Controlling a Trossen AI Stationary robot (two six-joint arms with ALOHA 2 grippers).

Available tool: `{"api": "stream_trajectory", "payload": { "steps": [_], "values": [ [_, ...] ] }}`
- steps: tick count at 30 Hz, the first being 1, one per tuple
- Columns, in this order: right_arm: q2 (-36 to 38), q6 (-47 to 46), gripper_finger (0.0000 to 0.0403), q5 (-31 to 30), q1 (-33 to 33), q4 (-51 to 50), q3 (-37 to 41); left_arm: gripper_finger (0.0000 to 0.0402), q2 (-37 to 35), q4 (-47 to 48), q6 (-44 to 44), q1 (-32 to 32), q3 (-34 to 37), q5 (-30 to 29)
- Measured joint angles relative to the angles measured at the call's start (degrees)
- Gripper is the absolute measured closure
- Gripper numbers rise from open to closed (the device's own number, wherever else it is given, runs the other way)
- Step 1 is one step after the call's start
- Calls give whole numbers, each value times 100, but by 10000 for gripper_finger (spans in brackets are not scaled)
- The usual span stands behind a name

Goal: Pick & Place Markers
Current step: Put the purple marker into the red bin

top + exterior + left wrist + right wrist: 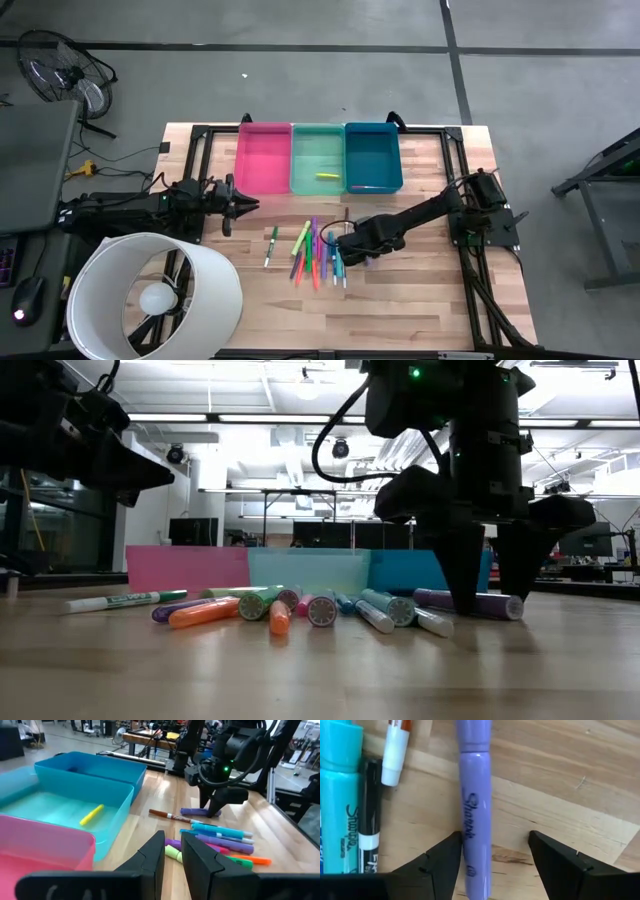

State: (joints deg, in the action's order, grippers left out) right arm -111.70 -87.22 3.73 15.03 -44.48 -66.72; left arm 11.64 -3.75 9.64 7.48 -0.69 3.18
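Note:
My right gripper should grab the purple marker by its printed body [476,815] next. The marker's cap then stays free for my left gripper to take.
Several markers [315,250] in mixed colours lie side by side on the wooden table's middle. A purple marker [476,805] lies at the right end of the group, flat on the wood. My right gripper [495,837] points down over it, open, with one finger on either side of its barrel and the fingertips low at the table [492,595]. A green-capped marker [271,245] lies apart, left of the pile. My left gripper [172,840] hovers at the table's left, level, with a narrow gap between its fingers and nothing in it. My right gripper has one finger [445,855] right against the purple marker's side [466,840], near the barrel's end, and the other stands clear of it. Whether that finger touches the marker I cannot tell. The fingers stand across the marker, which lies flat on the table.
Pink [263,158], green [318,150] and blue [372,150] bins stand in a row at the far edge. A yellow marker [327,177] lies in the green bin and one [366,187] of another colour in the blue. A large white round shade [155,295] covers the near left corner.

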Motion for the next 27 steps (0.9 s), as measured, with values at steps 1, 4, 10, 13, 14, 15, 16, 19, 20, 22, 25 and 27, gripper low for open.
{"api": "stream_trajectory", "payload": {
  "steps": [1,4,10,13,14,15,16,19,20,22,25,27],
  "values": [
    [0,41,182,6,-2,26,2,340,0,0,38,0,0,17],
    [2,237,197,-25,0,53,8,340,0,5,181,0,0,42],
    [2,596,236,-21,0,-10,9,340,2,110,267,0,0,176],
    [2,641,259,-14,0,-32,11,340,2,101,270,0,0,198],
    [2,646,266,-14,0,-36,11,340,2,103,270,0,0,197],
    [2,654,273,-14,0,-38,13,340,2,103,270,-1,0,196],
    [2,673,280,-14,0,-40,13,340,2,101,270,-1,0,196],
    [4,673,299,-12,0,-47,25,340,2,102,270,-1,0,191],
    [8,673,307,-12,0,-44,38,340,2,101,270,1,0,190],
    [17,675,324,11,0,-31,68,340,2,101,270,1,0,185],
    [22,767,344,12,0,-36,66,340,2,103,273,-1,0,185],
    [22,778,344,10,0,-36,66,340,2,101,277,0,0,188]
  ]
}}
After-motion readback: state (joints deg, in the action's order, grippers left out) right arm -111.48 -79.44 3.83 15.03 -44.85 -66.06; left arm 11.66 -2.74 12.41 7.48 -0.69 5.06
